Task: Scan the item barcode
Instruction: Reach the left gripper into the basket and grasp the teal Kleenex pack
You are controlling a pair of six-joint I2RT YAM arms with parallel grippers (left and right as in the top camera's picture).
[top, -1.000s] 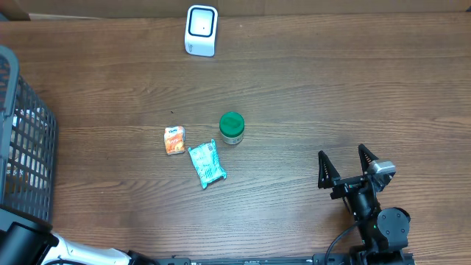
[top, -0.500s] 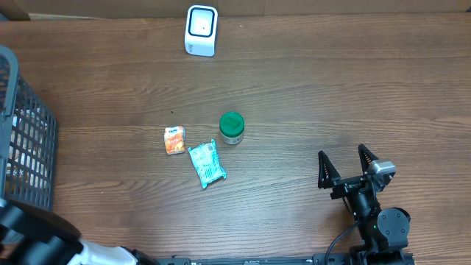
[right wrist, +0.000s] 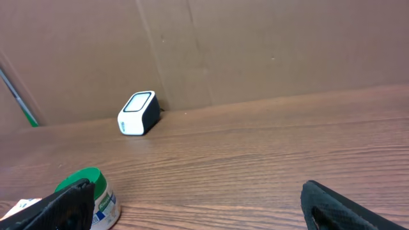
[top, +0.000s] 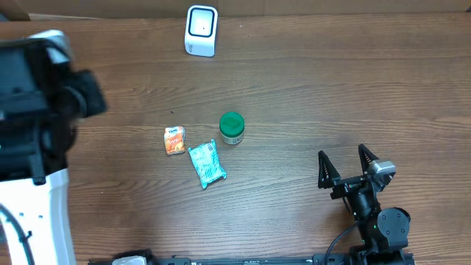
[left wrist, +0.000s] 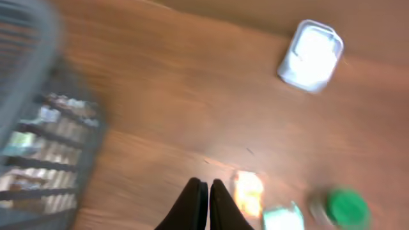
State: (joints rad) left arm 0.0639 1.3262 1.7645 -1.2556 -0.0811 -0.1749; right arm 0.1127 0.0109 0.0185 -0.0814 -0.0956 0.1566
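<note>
My left gripper is shut well above and beside the orange packet [top: 174,140] [left wrist: 248,191]. It would come away empty if I lifted it now, and the packet would stay on the tabletop.
Three items lie mid-table: a green-lidded jar [top: 232,128], an orange packet [top: 174,140] and a teal packet [top: 207,164]. I cannot make out a barcode on any of them. The white scanner [top: 201,30] stands at the far edge. My left arm [top: 40,88] is raised high at the left, blurred. In the left wrist view my left gripper [left wrist: 205,203] is shut and empty, well above the table, with the orange packet [left wrist: 248,191] just to its right. My right gripper [top: 343,168] rests open at the near right, holding nothing. In the right wrist view the jar [right wrist: 89,195] sits beside its left finger.
A grey wire basket [left wrist: 38,128] with goods inside stands at the table's left edge; in the overhead view the left arm covers it. A brown cardboard wall [right wrist: 255,45] runs behind the scanner [right wrist: 138,113].
My left arm has swung up from the near-left corner and now looms over the basket, hiding it in the overhead view. The items and my right arm have not moved.
</note>
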